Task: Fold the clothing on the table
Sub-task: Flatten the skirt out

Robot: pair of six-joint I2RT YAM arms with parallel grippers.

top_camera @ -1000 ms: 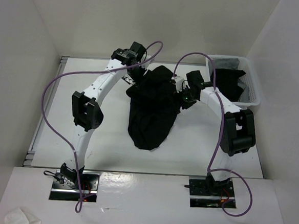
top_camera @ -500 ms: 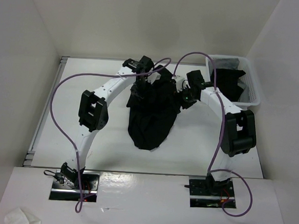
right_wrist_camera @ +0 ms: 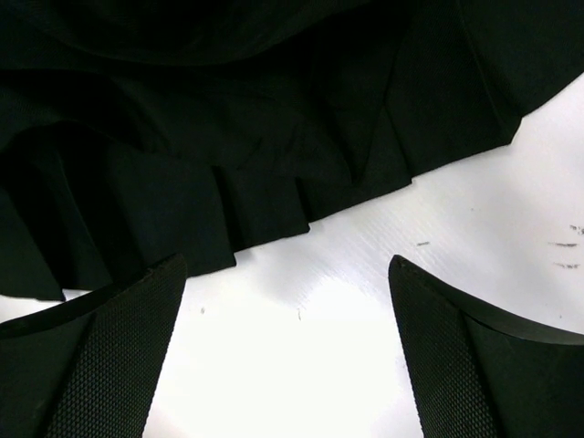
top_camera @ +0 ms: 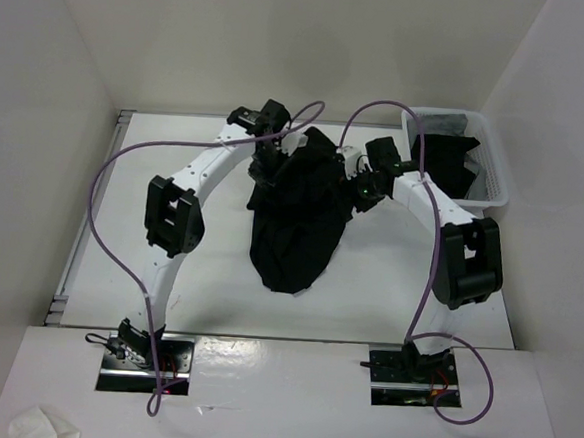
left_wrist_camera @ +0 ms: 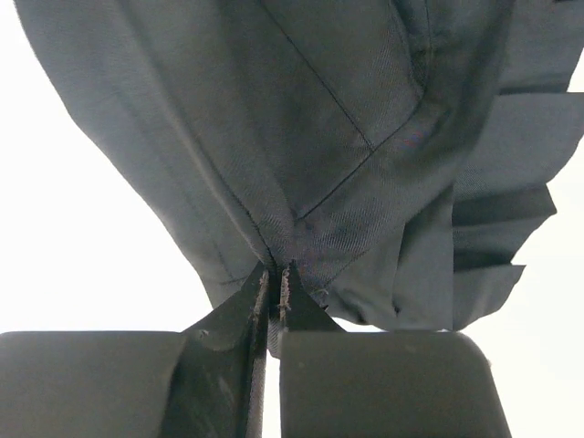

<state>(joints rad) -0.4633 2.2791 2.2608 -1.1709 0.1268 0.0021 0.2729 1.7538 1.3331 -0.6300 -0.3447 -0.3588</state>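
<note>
I should next take the black garment by its waist edge [top_camera: 346, 190] [right_wrist_camera: 297, 221] with my right gripper, across from my left gripper's fold. Then I will spread the garment out for folding.
A black garment, the clothing [top_camera: 297, 224], lies crumpled in the middle of the white table [top_camera: 218, 274]. My left gripper [top_camera: 266, 162] is at the garment's upper left edge and is shut on a fold of its dark fabric [left_wrist_camera: 319, 119], the jaws [left_wrist_camera: 276, 274] pinching the cloth between them. My right gripper [top_camera: 352, 186] is at the garment's upper right side, open, with bare table [right_wrist_camera: 319, 301] between its fingers. The pleated hem [right_wrist_camera: 228, 137] lies just ahead of the right gripper [right_wrist_camera: 283, 274], and the left finger [right_wrist_camera: 109, 347] reaches its edge.
A white plastic bin [top_camera: 495, 188] stands at the back right with more dark clothing [top_camera: 446, 160] in it. White walls close in the table at the back and on both sides. Purple cables loop above both arms.
My left gripper has closed on the garment's upper left edge after swinging in toward it, and that part of the cloth has bunched inward. The right arm has stayed put.
</note>
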